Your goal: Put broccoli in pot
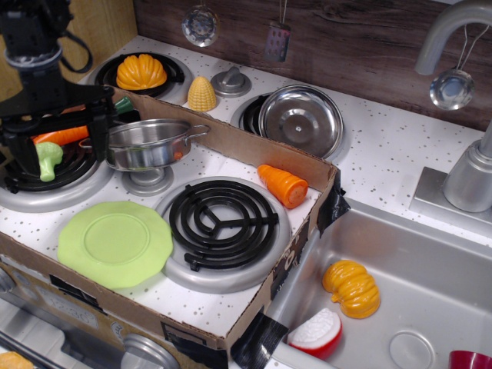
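Observation:
My gripper grabs the light-green broccoli by its wider head (50, 153) next, to put it in the steel pot (150, 144).
The light-green broccoli (48, 158) lies on the near-left burner (46, 181). My gripper (52, 147) is open and lowered around it, one black finger on each side, with the arm rising at the far left. I cannot tell whether the fingers touch it. The shiny steel pot (150, 144) with thin side handles stands just right of the gripper on a small raised burner knob. It looks empty apart from an orange reflection on its side.
A long carrot (61, 134) lies behind the broccoli. A lime plate (115, 242), a carrot piece (283, 184), corn (201, 94), an orange squash (141, 71) and a steel lid (301, 119) sit around. A cardboard wall (254, 146) edges the stove. The sink (430, 261) is at the right.

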`<action>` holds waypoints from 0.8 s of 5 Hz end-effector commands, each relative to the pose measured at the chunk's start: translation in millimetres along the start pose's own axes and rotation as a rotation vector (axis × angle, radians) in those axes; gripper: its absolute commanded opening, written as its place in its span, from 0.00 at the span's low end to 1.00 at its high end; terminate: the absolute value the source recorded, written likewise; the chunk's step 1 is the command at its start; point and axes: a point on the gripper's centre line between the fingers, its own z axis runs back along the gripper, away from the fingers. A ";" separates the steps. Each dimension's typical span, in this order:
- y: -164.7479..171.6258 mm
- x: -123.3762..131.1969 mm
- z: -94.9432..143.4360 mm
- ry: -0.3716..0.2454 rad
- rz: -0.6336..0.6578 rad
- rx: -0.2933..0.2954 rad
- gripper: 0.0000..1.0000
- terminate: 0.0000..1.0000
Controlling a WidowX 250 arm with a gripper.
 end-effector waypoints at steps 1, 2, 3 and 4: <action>13.9 20.2 -8.9 -0.038 -0.002 -0.017 1.00 0.00; 18.1 32.8 -17.0 -0.067 -0.008 -0.020 1.00 0.00; 21.3 41.8 -23.3 -0.109 0.000 -0.007 1.00 0.00; 22.3 50.6 -27.7 -0.225 0.007 -0.041 1.00 0.00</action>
